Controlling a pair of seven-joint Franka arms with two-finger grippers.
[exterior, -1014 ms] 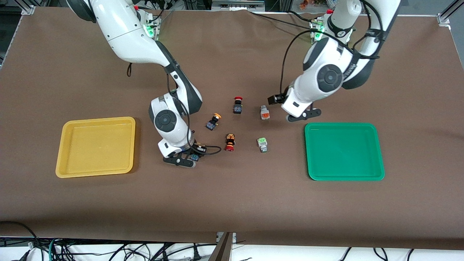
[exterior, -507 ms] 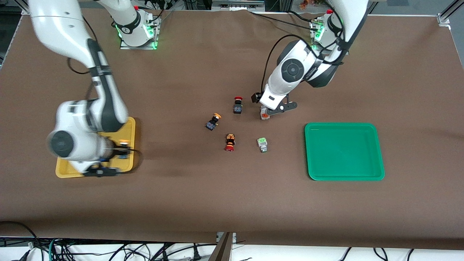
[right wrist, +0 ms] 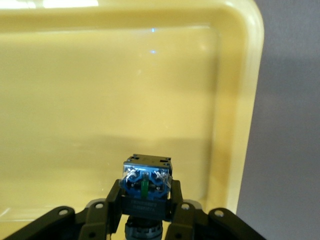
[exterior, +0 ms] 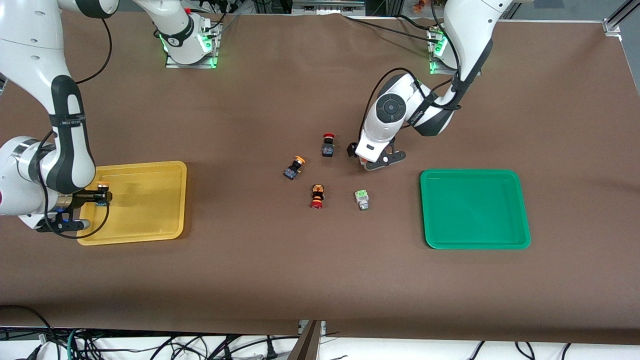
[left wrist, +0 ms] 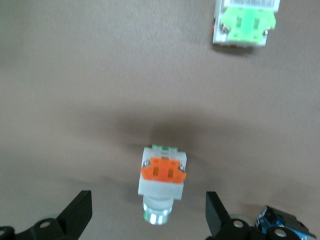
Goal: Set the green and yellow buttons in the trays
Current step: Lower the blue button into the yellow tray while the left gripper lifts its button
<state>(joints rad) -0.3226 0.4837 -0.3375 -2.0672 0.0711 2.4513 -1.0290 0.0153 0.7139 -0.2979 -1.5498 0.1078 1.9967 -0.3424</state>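
My left gripper grabs this button by its pale grey body around its orange side [left wrist: 161, 177] next, to place it in the green tray.
My right gripper [exterior: 97, 199] is shut on a yellow-capped button with a black-blue body [right wrist: 146, 185] and holds it over the yellow tray [exterior: 145, 210], near the tray's edge; the tray fills the right wrist view [right wrist: 100, 90]. My left gripper [exterior: 372, 161] is open, low over the pale grey button with an orange face [left wrist: 161, 177], which lies between its fingers [left wrist: 80, 212]. A second yellow-capped button [exterior: 294, 168] and the grey green-faced button [exterior: 362, 199] lie on the table. The green tray [exterior: 475, 210] holds nothing.
Two red-capped buttons lie among the others: a black-bodied one [exterior: 327, 145] beside my left gripper, and an orange-black one [exterior: 316, 196] nearer the front camera. The brown table cover [exterior: 320, 280] is bare toward the front edge.
My right arm has carried its button from the table's middle to over the yellow tray. My left gripper has moved from beside the green tray to over the orange-faced grey button.
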